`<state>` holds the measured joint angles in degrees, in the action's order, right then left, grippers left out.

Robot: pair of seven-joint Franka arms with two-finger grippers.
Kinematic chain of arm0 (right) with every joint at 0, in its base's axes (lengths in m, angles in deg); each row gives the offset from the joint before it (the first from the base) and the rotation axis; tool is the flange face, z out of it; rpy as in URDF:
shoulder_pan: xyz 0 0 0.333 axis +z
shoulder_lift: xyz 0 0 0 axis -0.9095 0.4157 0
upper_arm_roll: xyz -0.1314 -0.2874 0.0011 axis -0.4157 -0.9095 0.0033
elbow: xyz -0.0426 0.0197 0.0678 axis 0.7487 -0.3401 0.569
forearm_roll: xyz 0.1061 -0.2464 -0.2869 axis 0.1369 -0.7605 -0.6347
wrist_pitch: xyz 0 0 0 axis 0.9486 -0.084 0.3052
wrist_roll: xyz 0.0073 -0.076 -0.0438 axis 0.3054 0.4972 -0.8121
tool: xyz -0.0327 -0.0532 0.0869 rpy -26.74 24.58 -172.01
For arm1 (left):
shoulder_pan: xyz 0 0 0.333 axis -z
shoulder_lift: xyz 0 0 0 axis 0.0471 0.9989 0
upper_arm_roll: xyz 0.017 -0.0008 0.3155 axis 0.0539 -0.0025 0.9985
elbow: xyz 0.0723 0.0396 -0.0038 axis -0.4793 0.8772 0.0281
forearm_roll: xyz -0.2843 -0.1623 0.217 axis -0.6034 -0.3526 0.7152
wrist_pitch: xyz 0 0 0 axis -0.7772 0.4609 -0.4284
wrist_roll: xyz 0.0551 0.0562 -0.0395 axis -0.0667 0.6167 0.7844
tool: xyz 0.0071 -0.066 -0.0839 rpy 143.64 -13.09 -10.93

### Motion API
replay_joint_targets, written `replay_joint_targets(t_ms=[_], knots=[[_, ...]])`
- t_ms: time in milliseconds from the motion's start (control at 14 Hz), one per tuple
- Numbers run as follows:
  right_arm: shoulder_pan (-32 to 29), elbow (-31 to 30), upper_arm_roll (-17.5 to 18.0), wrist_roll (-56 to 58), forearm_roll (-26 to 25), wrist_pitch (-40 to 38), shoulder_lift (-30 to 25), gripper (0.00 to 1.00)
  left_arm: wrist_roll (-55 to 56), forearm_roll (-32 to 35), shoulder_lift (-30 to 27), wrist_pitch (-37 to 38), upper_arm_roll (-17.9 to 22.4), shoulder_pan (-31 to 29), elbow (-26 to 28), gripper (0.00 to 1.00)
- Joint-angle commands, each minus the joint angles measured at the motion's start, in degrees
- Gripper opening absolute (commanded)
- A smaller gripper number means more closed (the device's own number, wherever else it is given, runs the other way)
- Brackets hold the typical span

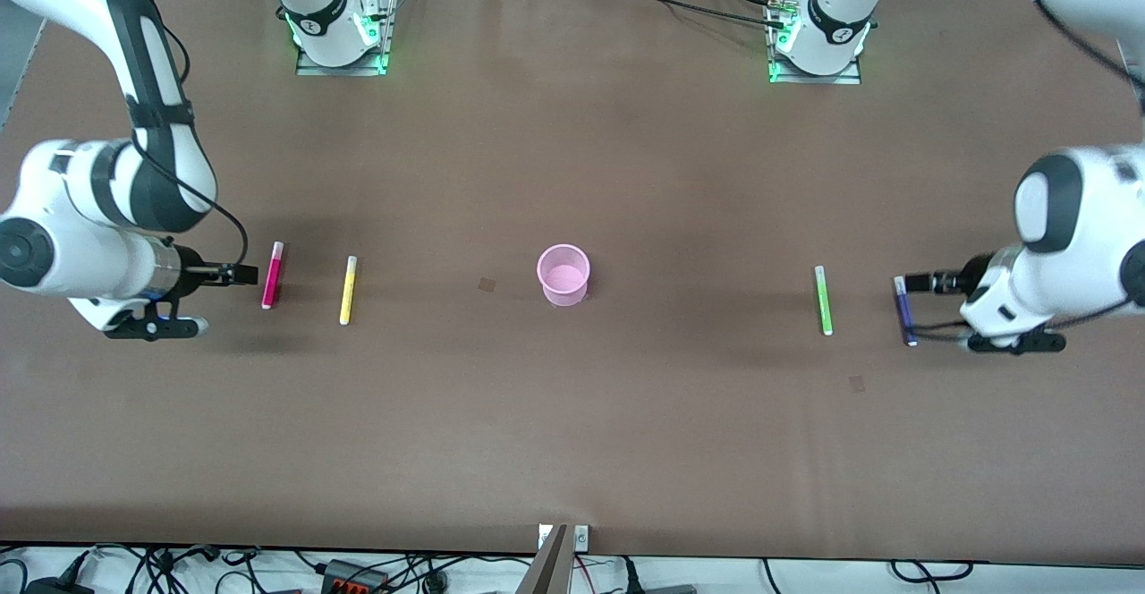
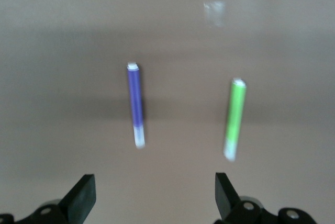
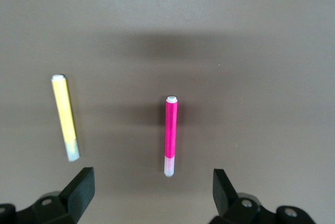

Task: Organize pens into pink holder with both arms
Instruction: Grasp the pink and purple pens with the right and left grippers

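Next, my left gripper grabs the purple pen by its purple body (image 1: 907,317) to stand the pen in the pink holder (image 1: 564,275).
The pink holder (image 1: 564,275) stands upright in the middle of the brown table. Toward the right arm's end lie a magenta pen (image 1: 272,275) (image 3: 170,135) and a yellow pen (image 1: 347,290) (image 3: 65,116). Toward the left arm's end lie a green pen (image 1: 823,301) (image 2: 235,118) and a purple pen (image 1: 904,310) (image 2: 135,102). My right gripper (image 1: 234,274) (image 3: 152,190) hangs open over the table just beside the magenta pen, with nothing between its fingers. My left gripper (image 1: 921,284) (image 2: 154,192) hangs open by the purple pen, also holding nothing.
Two small dark patches (image 1: 487,284) (image 1: 857,384) mark the table top. The arms' bases (image 1: 340,30) (image 1: 818,39) stand along the table's edge farthest from the front camera. A metal bracket (image 1: 564,538) sits at the nearest edge, with cables below.
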<state>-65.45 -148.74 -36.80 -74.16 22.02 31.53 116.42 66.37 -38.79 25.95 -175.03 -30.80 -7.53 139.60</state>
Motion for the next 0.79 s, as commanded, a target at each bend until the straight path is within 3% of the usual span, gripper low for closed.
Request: replay_joint_targets(t_ms=[0, 429, 714], knots=[[-0.4, 0.6, 0.1, -0.6, -0.9, 2.9, 3.7, 1.0, -0.5, 0.9, 7.1, -7.4, -0.3, -2.4, -2.6, 1.0], [-2.4, 0.3, 0.1, 0.3, -1.0, 3.6, 8.9, 1.0, -2.5, 0.9, 12.1, -19.0, -0.9, -2.0, 1.0, 1.0], [-2.5, -0.1, 0.1, 0.3, -1.0, 5.7, 10.0, 1.0, -5.9, 0.9, 12.1, -19.0, -0.9, -2.2, 1.5, 0.96]])
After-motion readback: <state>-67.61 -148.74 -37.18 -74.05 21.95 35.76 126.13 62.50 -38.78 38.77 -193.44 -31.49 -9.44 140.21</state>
